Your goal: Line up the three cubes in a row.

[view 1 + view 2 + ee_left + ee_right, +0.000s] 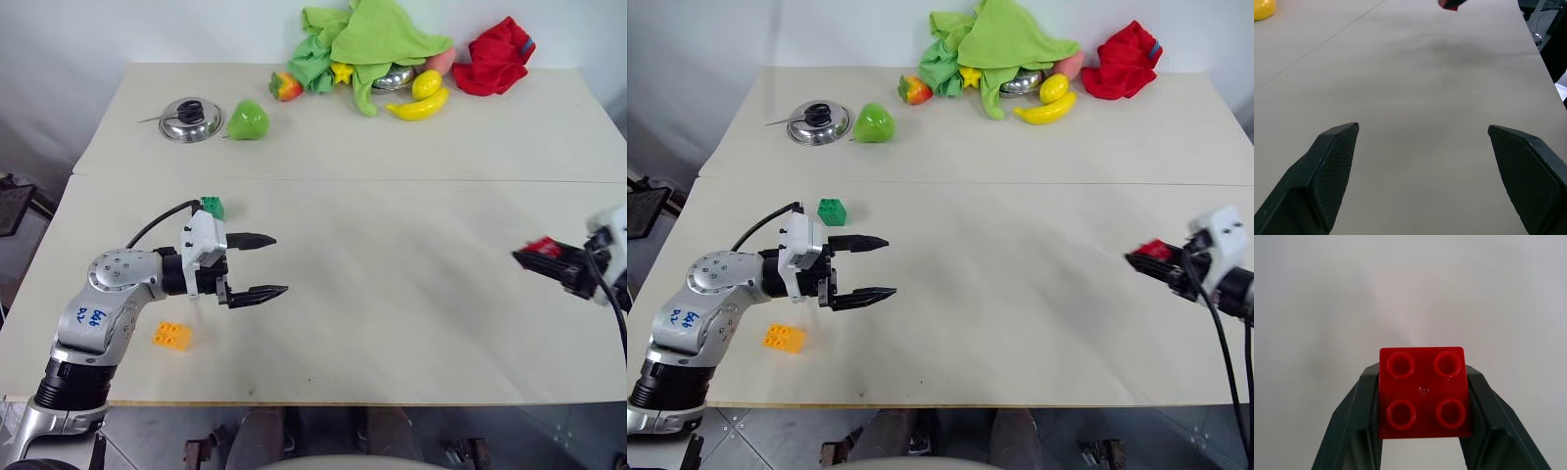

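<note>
The red cube (pixel 542 247) (pixel 1423 392) hangs between my right gripper's fingers above the table, so it would drop if I opened my right gripper now. I should move the cube about 8 cm toward the middle of the table and lower it about 5 cm first, then let go.
A red cube (pixel 1423 392) with four studs sits clamped between the fingers of my right gripper (pixel 1151 260), held above the table at the right edge. My left gripper (pixel 872 266) hovers open over the left part of the near table, nothing between its fingers. A green cube (pixel 832 211) rests on the table just behind the left gripper. Nearer the front edge, beside the left arm, lies the yellow-orange cube (pixel 784 338). The red cube (pixel 1451 4) also appears far off in the left wrist view.
At the back of the far table (pixel 549 127) lie a green cloth (pixel 367 39), a red cloth (pixel 495 56), a banana (pixel 419 106), a lemon (pixel 426 83), a green toy pear (pixel 248 119) and a metal lid (pixel 191 119). A seam (pixel 392 179) joins the two tables.
</note>
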### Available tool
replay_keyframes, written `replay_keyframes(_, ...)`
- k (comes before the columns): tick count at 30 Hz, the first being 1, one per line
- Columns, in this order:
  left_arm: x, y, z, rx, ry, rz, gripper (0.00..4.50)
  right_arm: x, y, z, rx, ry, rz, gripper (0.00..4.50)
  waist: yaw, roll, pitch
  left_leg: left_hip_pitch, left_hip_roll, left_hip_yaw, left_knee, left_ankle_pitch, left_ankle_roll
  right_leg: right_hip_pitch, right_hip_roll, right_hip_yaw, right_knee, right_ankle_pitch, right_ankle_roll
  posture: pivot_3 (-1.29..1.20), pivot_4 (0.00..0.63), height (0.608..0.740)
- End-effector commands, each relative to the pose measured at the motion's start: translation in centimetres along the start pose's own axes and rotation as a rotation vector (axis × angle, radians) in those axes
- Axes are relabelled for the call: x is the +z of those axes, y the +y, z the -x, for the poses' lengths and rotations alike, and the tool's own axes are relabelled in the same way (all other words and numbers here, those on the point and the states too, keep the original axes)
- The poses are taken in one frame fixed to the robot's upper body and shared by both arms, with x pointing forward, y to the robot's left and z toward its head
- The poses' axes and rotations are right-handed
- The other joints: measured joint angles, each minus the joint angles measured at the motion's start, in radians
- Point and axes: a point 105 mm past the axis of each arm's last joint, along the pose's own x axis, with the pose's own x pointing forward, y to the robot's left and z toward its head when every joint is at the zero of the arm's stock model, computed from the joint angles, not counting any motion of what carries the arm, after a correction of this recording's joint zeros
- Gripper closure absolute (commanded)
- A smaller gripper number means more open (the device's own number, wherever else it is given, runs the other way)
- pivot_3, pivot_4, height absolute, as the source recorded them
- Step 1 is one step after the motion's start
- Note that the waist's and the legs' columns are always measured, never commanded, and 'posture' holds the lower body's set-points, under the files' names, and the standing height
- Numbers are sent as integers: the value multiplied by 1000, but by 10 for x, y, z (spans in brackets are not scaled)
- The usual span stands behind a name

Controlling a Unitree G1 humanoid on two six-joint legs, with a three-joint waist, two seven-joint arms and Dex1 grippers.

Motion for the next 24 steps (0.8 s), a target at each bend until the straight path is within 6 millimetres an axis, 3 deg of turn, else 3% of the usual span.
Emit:
replay_keyframes(1,10,7,4,33,-28,-30,0,16,24,-20,266,7,226,2965,-4,0,0,0,0,0,0,0,0,0,0,0,0,0,0,0,150,740)
replay_keyframes(8,9,13,11,56,-23,-22,0,-4,32,-62,598,136,420,2965,-6,-2,1,-1,0,-1,3,0,0,0,0,-1,1,0,0,0,150,740)
replay_keyframes(12,15,14,13,69,-49,-25,0,-4,28,-76,628,120,421,2965,-7,-2,1,-2,0,-2,3,0,0,0,-1,-2,1,0,0,0,150,740)
replay_keyframes(20,21,4,21,48,-61,4,0,-23,26,-86,667,182,419,2965,-15,-2,1,-2,0,-3,4,0,0,1,-1,-3,1,0,0,0,150,740)
replay_keyframes(24,21,6,22,63,-48,-10,0,-17,22,-91,646,150,417,1674,-18,-2,1,-2,0,-4,5,0,0,1,-1,-3,2,0,0,0,150,740)
